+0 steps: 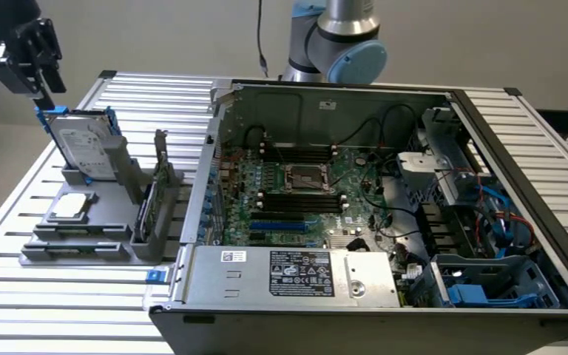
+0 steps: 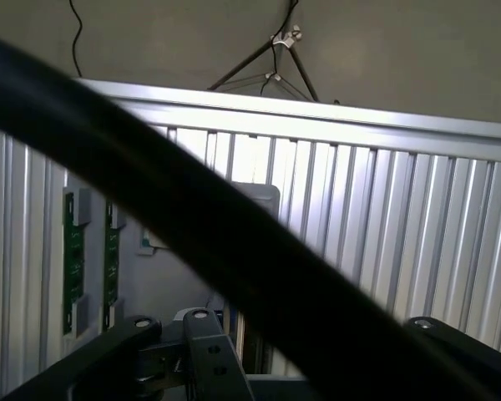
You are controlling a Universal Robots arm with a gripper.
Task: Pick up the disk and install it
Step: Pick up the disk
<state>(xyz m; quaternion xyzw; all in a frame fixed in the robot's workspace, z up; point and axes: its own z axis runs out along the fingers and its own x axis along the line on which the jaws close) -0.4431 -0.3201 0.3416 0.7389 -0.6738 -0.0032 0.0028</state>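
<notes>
I should lower my gripper before I close it on the disk. My gripper's fingers are above the disk's top edge (image 1: 79, 112), so they would miss the disk if I closed now.
The disk (image 1: 82, 148) is a silver drive with a white label and blue side rails. It stands upright on its edge in a grey holder (image 1: 77, 244) at the exterior view's left. My black gripper (image 1: 45, 87) hangs just above the disk's top edge without touching it, and nothing is between its jaws. In the wrist view the two black fingers (image 2: 108, 359) are spread far apart, so the gripper is open. A thick black cable (image 2: 234, 251) crosses that view diagonally.
The open computer case (image 1: 363, 214) lies in the middle of the slatted aluminium table (image 1: 57, 310), with blue drive bays (image 1: 491, 285) at its near right corner. The grey holder also carries a square processor chip (image 1: 72, 207) and an upright green card (image 1: 151, 200). The arm's base (image 1: 333, 37) stands behind the case.
</notes>
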